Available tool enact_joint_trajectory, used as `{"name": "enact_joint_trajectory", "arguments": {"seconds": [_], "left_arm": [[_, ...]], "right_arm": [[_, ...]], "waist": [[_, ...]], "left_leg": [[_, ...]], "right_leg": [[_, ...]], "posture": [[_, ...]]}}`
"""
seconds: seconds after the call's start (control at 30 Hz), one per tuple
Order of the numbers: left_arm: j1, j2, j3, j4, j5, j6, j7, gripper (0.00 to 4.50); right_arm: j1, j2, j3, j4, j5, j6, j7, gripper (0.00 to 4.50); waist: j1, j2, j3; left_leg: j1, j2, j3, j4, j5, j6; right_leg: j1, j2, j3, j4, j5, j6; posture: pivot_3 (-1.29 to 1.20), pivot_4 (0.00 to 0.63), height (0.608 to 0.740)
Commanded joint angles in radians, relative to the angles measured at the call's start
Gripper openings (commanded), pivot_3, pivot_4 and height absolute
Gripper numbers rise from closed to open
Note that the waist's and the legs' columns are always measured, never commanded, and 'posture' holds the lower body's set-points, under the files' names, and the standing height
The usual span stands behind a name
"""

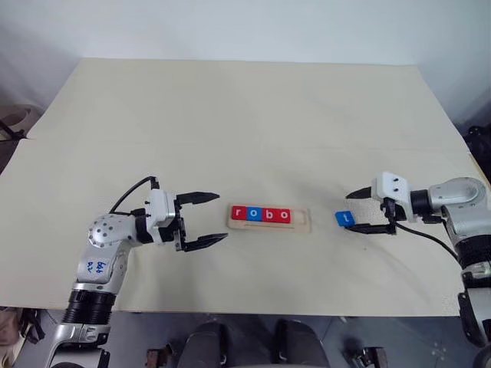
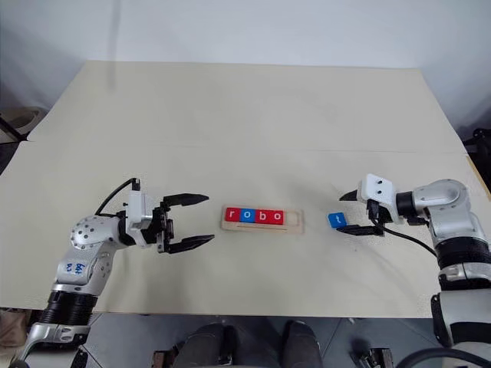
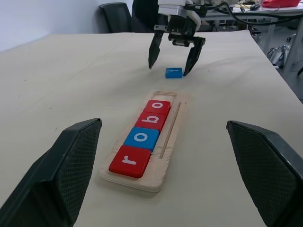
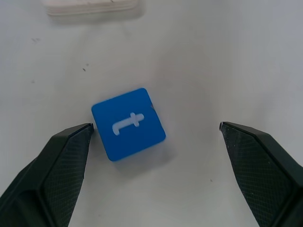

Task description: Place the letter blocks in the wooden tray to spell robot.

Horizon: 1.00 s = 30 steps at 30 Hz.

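My right gripper should next grab the blue t block by its sides to finish the word robot in the tray (image 1: 306, 220) (image 4: 90, 7).
The wooden tray (image 1: 306, 220) lies flat at the table's middle front. In its groove sit a red r (image 1: 238, 213), a blue o (image 1: 254, 214), a red b (image 1: 268, 215) and a red o (image 1: 284, 215), and the right end slot is bare. A blue t block (image 1: 344, 218) lies flat on the table just right of the tray. My right gripper (image 1: 351, 211) is open and straddles the t block (image 4: 128, 124), with one finger close to its corner. Left of the tray, my left gripper (image 1: 221, 217) is open, level and holds nothing.
The pale table (image 1: 245, 115) stretches wide behind the tray, with a seam running across it. Its front edge (image 1: 253, 313) lies close below both arms. Black chairs (image 3: 116, 12) and desks stand beyond the table's right side.
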Motion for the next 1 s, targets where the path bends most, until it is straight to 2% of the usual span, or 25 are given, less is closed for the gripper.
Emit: {"name": "enact_joint_trajectory", "arguments": {"seconds": [0.03, 0.1, 0.27, 0.33, 0.37, 0.57, 0.7, 1.0], "left_arm": [[0.018, 0.014, 0.020, -0.066, -0.015, 0.010, 0.019, 4.50], [0.022, 0.015, 0.021, -0.073, -0.015, 0.014, 0.023, 4.50], [0.021, 0.019, 0.022, -0.079, -0.017, 0.020, 0.030, 4.50], [0.018, 0.018, 0.020, -0.079, -0.017, 0.021, 0.031, 4.50], [0.016, 0.017, 0.019, -0.078, -0.017, 0.022, 0.031, 4.50], [0.002, 0.010, 0.011, -0.071, -0.015, 0.025, 0.031, 4.50], [-0.009, 0.005, 0.004, -0.063, -0.014, 0.027, 0.028, 4.50], [-0.004, -0.004, -0.001, -0.064, -0.011, 0.019, 0.031, 4.50]], "right_arm": [[-0.009, 0.014, 0.015, 0.026, -0.013, -0.007, 0.051, 4.31], [-0.013, 0.015, 0.015, 0.034, -0.020, -0.003, 0.056, 3.87], [-0.004, 0.011, -0.001, -0.003, 0.000, 0.029, 0.072, 2.26], [0.000, 0.011, 0.000, -0.066, 0.013, 0.117, 0.075, 1.58], [0.007, 0.010, 0.000, -0.113, 0.026, 0.167, 0.080, 1.45], [0.048, 0.033, -0.010, -0.426, 0.111, 0.435, 0.043, 1.46], [0.052, 0.064, 0.010, -0.546, 0.127, 0.530, 0.002, 1.46], [0.044, 0.114, 0.066, -0.557, 0.082, 0.520, -0.055, 1.46]], "waist": [[-0.001, 0.000, 0.000], [-0.002, 0.000, 0.000], [-0.001, 0.000, 0.000], [-0.001, 0.000, 0.000], [-0.001, 0.000, 0.000], [-0.001, 0.000, 0.000], [0.002, 0.000, 0.000], [0.000, 0.000, 0.000]], "left_leg": [[0.000, 0.000, 0.000, 0.000, 0.000, 0.000], [0.000, 0.000, 0.000, 0.000, 0.000, 0.000], [0.001, 0.000, 0.000, 0.001, 0.000, 0.000], [0.001, 0.000, 0.000, 0.001, 0.000, 0.000], [0.001, 0.001, 0.000, 0.001, 0.000, 0.000], [0.000, 0.001, 0.000, 0.001, 0.000, 0.000], [0.000, 0.000, 0.000, 0.001, 0.000, 0.000], [0.000, 0.000, 0.000, 0.001, 0.000, 0.000]], "right_leg": [[0.000, 0.000, 0.000, 0.000, 0.000, 0.000], [0.000, 0.000, 0.000, 0.000, 0.000, 0.000], [0.001, 0.000, 0.000, 0.001, 0.000, 0.000], [0.001, 0.000, 0.000, 0.001, 0.000, 0.000], [0.001, 0.000, 0.000, 0.001, 0.000, 0.000], [0.000, 0.000, 0.000, 0.002, 0.000, 0.000], [0.000, 0.000, 0.000, 0.001, 0.000, 0.000], [-0.001, 0.000, 0.000, 0.001, 0.000, 0.000]], "posture": [[0.00, 0.150, 0.740], [0.00, 0.150, 0.740], [0.00, 0.150, 0.740], [0.00, 0.150, 0.740], [0.00, 0.150, 0.740], [0.00, 0.150, 0.740], [0.00, 0.150, 0.740], [0.00, 0.150, 0.740]]}}
